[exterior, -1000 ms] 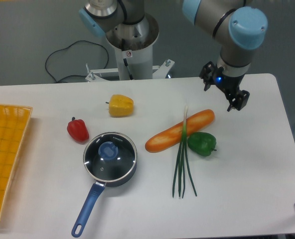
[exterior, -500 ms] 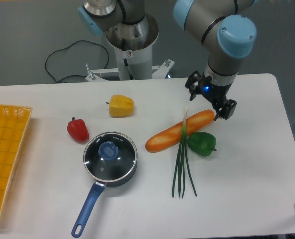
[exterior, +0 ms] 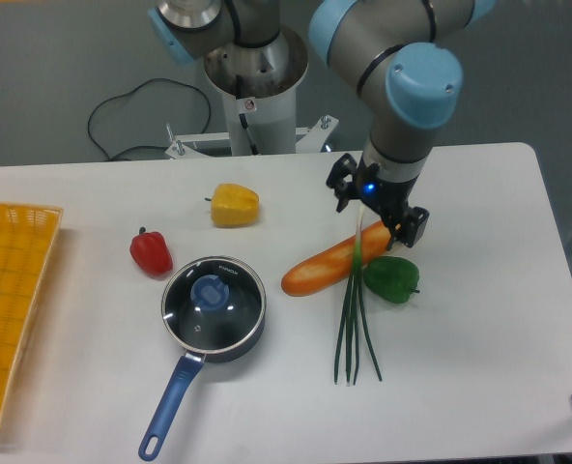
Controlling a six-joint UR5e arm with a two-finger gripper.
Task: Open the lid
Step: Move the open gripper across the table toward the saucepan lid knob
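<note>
The clear glass lid should be grabbed next by its blue centre knob (exterior: 209, 290) with my gripper. That will open the pan (exterior: 214, 350).
The lid (exterior: 230, 307) is a round clear glass disc with a thin metal rim and a blue centre knob (exterior: 209, 290). It rests flat on a small dark saucepan (exterior: 254, 334) with a long blue handle (exterior: 171, 403), left of the table's centre. My gripper (exterior: 376, 205) hangs well to the right of the lid, above the far end of a bread loaf (exterior: 320, 267). It is open, and nothing sits between its fingers.
A yellow pepper (exterior: 235, 205) and a red pepper (exterior: 151, 251) lie behind the pan. A green pepper (exterior: 392, 277) and green onions (exterior: 353, 324) lie right of it. A yellow basket (exterior: 11, 290) stands at the left edge. The robot base (exterior: 255, 87) is at the back.
The arm has swung left and slightly forward, carrying the gripper from the table's right rear to above the loaf's end. Lid and pan have not moved.
</note>
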